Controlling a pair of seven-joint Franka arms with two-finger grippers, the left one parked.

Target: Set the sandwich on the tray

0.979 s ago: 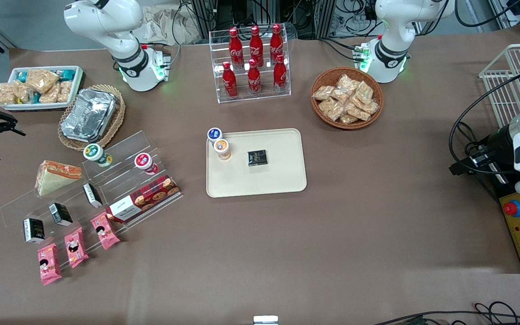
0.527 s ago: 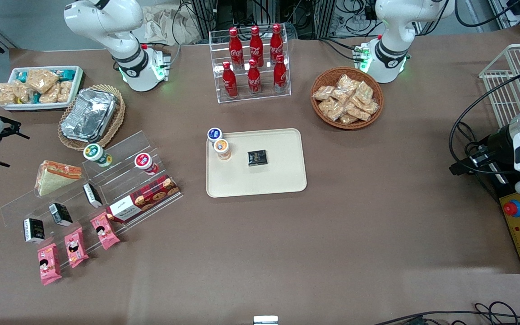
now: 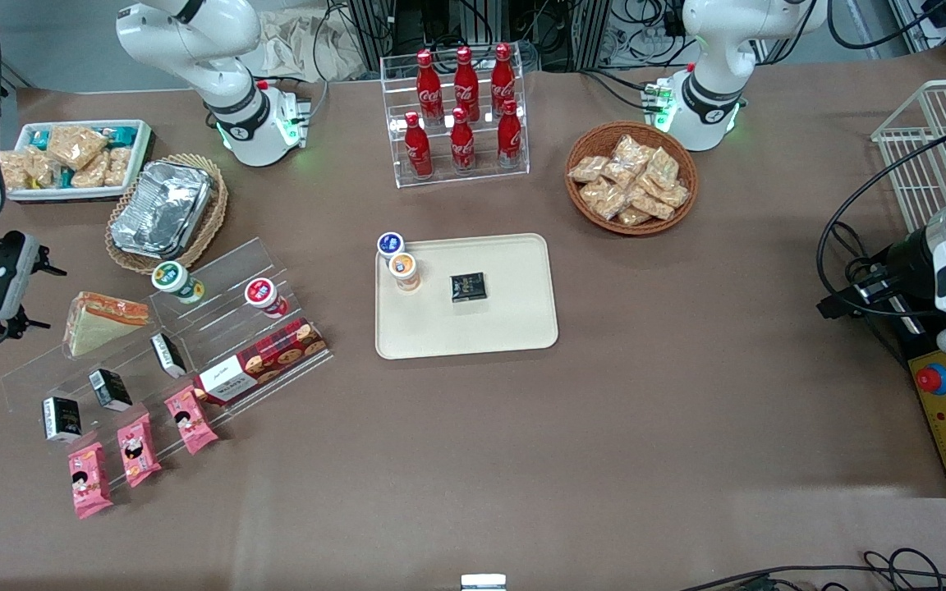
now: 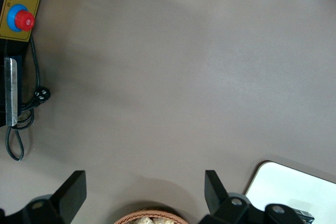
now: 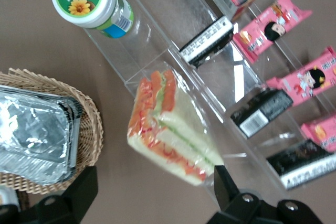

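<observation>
Next, my right gripper picks up the film-wrapped sandwich by its wide bread end point(image 3: 81, 328) to place the sandwich on the tray point(image 3: 506, 328).
The sandwich point(image 3: 100, 321), a wedge of white bread with an orange-red filling edge in clear film, lies on the top step of a clear acrylic shelf point(image 3: 218, 324) toward the working arm's end of the table. My right gripper point(image 3: 20, 295) hovers beside it, above the table, open and empty. In the right wrist view the sandwich point(image 5: 170, 129) lies just ahead of the open gripper point(image 5: 155, 192), apart from both fingers. The cream-beige tray point(image 3: 506, 328) sits at the table's middle and holds an orange-lidded cup point(image 3: 403, 269) and a small black packet point(image 3: 467, 286).
The shelf also carries a green-lidded cup point(image 3: 173, 279), a red-lidded cup point(image 3: 264, 295), black boxes, a cookie box point(image 3: 264, 359) and pink packets. A foil container point(image 3: 163, 207) in a wicker basket stands close by. A blue-lidded cup point(image 3: 390, 244) stands at the tray's corner.
My right gripper has come nearer to the front camera and closer to the sandwich, and more of the arm now shows. The sandwich and tray have not moved.
</observation>
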